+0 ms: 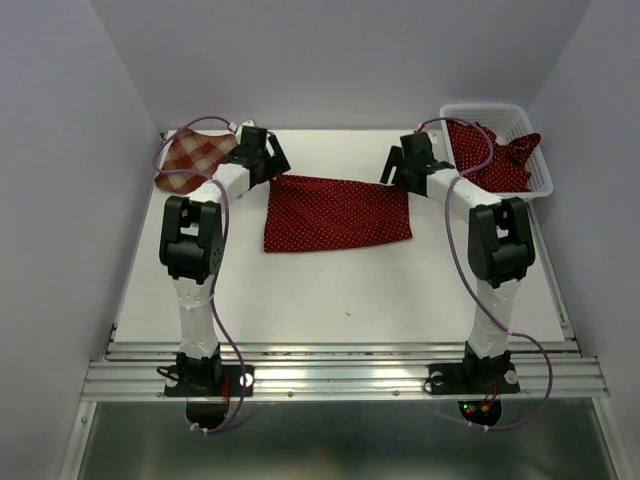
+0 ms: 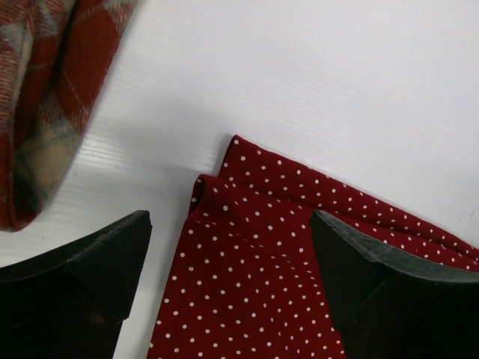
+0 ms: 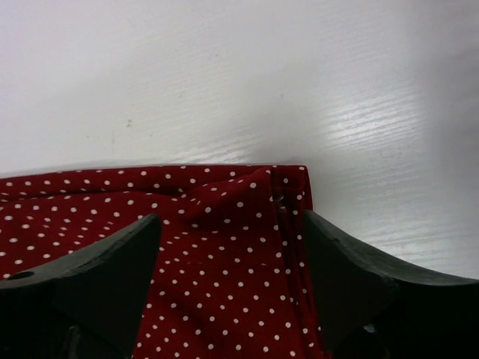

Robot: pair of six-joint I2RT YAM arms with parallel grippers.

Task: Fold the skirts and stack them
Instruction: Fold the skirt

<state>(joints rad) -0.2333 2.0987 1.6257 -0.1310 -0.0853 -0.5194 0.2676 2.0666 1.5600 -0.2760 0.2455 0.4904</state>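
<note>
I will next grab the skirt's side edge near its middle with my right gripper, so that I can fold the polka-dot skirt onto the opposite side.
A dark red polka-dot skirt lies flat in the middle of the table. My left gripper is open over its far left corner. My right gripper is open over its far right corner. The cloth lies between the fingers of both, and neither is closed on it. The red-and-cream plaid skirt lies at the far left and shows in the left wrist view. A second polka-dot skirt is heaped in the basket.
A white mesh basket stands at the far right corner. Grey walls close the table at the back and on both sides. Bare white table lies in front of the flat skirt.
</note>
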